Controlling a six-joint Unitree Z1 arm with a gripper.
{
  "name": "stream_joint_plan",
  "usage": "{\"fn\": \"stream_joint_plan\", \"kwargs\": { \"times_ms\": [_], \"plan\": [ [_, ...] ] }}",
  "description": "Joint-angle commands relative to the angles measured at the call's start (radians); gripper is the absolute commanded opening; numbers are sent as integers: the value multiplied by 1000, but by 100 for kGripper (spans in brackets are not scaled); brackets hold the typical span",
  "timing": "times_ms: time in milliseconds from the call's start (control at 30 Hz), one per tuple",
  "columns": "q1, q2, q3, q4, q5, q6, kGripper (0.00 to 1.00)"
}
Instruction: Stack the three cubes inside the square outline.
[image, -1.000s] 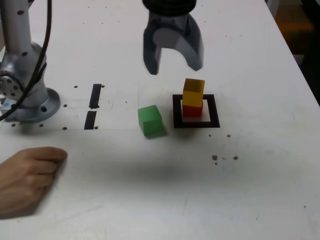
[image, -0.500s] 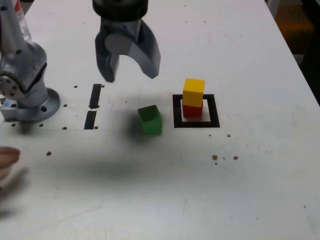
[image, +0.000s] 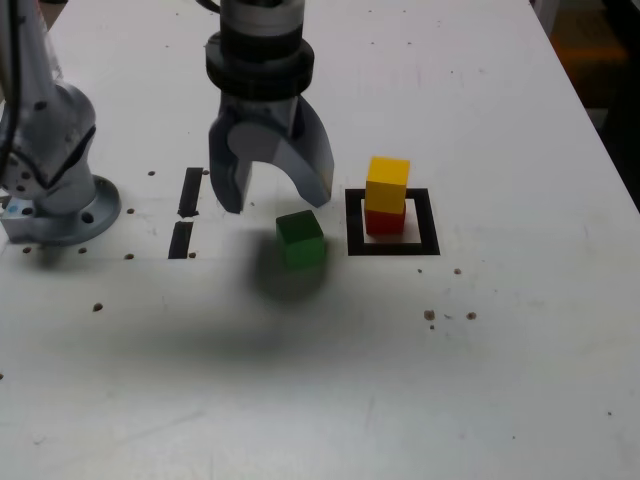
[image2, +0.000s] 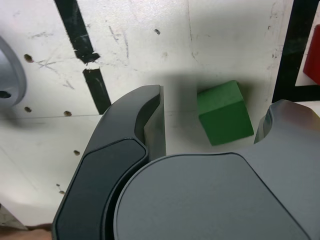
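Note:
My gripper is to pick up the green cube next by two opposite sides, so that the green cube can go on top of the yellow cube (image: 387, 184) in the stack.
A green cube (image: 300, 240) (image2: 223, 112) lies on the white table just to the exterior view's left of the square outline (image: 355, 225) (image2: 295, 50). Inside the outline, a yellow cube (image: 387, 184) sits on a red cube (image: 385, 221) (image2: 314, 62). My gripper (image: 273, 200) (image2: 212, 100) hangs open a little above the green cube, slightly to its left in the exterior view. In the wrist view the green cube shows between the two fingers, nearer one of them. Nothing is held.
The arm's grey base (image: 60, 200) (image2: 7, 70) stands at the exterior view's left. Two short black tape strips (image: 190, 190) (image2: 97, 90) lie between the base and the green cube. Small holes and specks dot the table.
The gripper has come down and moved to the exterior view's left, from nearer the stacked cubes to above the green cube. A hand at the lower left has left the view.

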Motion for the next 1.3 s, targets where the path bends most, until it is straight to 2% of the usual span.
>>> {"fn": "stream_joint_plan", "kwargs": {
  "times_ms": [0, 767, 867, 1067, 1133, 1200, 1267],
  "plan": [
    [-2, 12, 4, -7, -1, -2, 76],
    [-2, 118, 34, -110, -15, 14, 75],
    [-2, 128, 31, -118, -15, 15, 67],
    [-2, 128, 35, -146, -4, 15, 32],
    [-2, 122, 38, -150, 4, 15, 17],
    [-2, 110, 44, -143, 7, 16, 12],
    [-2, 97, 47, -127, 11, 14, 12]
  ]
}}
